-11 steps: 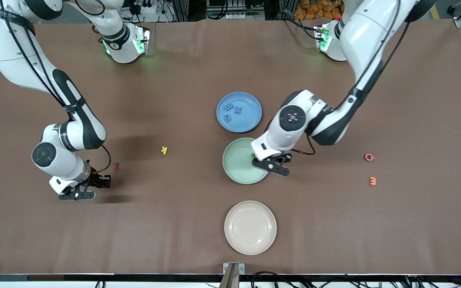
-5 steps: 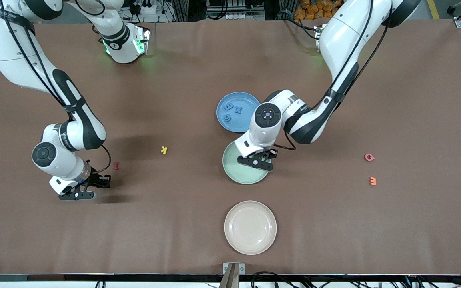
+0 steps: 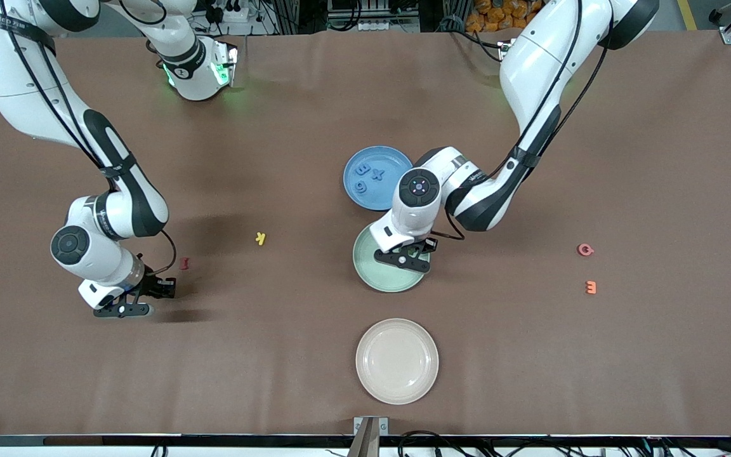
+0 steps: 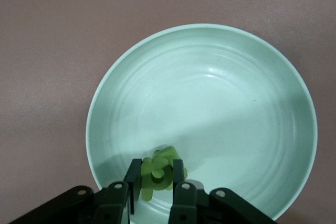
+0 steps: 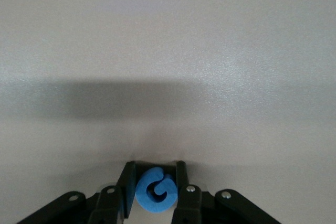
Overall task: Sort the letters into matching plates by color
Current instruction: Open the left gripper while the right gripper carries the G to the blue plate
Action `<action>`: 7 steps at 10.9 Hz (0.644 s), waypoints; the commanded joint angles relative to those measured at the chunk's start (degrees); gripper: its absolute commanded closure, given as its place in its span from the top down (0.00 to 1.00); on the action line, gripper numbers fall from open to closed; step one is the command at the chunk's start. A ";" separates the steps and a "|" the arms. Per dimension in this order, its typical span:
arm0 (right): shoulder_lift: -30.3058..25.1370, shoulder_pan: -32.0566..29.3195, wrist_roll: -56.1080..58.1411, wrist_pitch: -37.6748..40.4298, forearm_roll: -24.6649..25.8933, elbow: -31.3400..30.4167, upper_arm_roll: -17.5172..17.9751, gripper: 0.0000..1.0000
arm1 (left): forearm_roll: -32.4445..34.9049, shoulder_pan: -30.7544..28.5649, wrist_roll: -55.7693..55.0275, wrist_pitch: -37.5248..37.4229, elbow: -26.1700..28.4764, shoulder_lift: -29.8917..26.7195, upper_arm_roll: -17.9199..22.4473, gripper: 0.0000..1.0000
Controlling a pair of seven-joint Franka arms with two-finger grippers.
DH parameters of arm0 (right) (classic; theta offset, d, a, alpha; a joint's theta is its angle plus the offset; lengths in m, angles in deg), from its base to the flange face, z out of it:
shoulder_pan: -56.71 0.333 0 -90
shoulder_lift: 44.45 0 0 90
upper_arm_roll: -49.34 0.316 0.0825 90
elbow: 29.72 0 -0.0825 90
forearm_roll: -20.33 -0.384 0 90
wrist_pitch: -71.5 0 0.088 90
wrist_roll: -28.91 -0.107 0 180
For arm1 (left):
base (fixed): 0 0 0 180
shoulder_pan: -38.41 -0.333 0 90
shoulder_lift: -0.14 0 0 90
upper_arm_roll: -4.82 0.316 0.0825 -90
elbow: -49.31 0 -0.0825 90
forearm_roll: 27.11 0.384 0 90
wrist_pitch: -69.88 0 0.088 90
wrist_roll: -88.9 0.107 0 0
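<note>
The green letter hangs inside the pale green plate in the left wrist view and would land there, so it is now time to open my left gripper.
The pale green plate (image 3: pixel 368 265) lies at mid-table, and my left gripper (image 3: pixel 407 254) hangs over it. In the left wrist view that gripper (image 4: pixel 156 176) is shut on a green letter (image 4: pixel 161 167) just above the green plate's (image 4: pixel 100 114) inner wall. The blue plate (image 3: pixel 383 197) lies farther from the front camera, partly under the left arm, and holds three blue letters (image 3: pixel 363 170). My right gripper (image 3: pixel 164 289) sits low over the table at the right arm's end. In the right wrist view it (image 5: pixel 155 188) is shut on a blue letter G (image 5: pixel 154 191).
A cream plate (image 3: pixel 397 360) lies nearer the front camera than the green one. A dark red letter (image 3: pixel 183 263) lies beside the right gripper, and a yellow letter (image 3: pixel 261 238) lies toward mid-table. A pink letter (image 3: pixel 586 250) and an orange letter (image 3: pixel 591 287) lie on the left arm's side of the table.
My left arm has carried the green letter from the green plate's edge to over its inside, toward the right arm's end. The right arm has not moved.
</note>
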 commanded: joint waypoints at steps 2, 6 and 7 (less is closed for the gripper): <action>-3.69 -0.55 -0.69 3.31 0.20 -1.64 1.21 0.27 | 1.29 1.37 -2.65 -0.09 -2.69 1.79 0.74 0.00; -4.93 1.37 -7.52 4.73 0.12 -1.64 2.35 0.27 | 1.29 1.63 -3.00 -0.09 -2.61 1.79 0.74 0.31; -5.45 2.51 -10.42 4.73 -0.58 -1.64 2.35 0.27 | 1.37 1.63 -3.18 -0.09 -2.61 1.79 0.74 0.97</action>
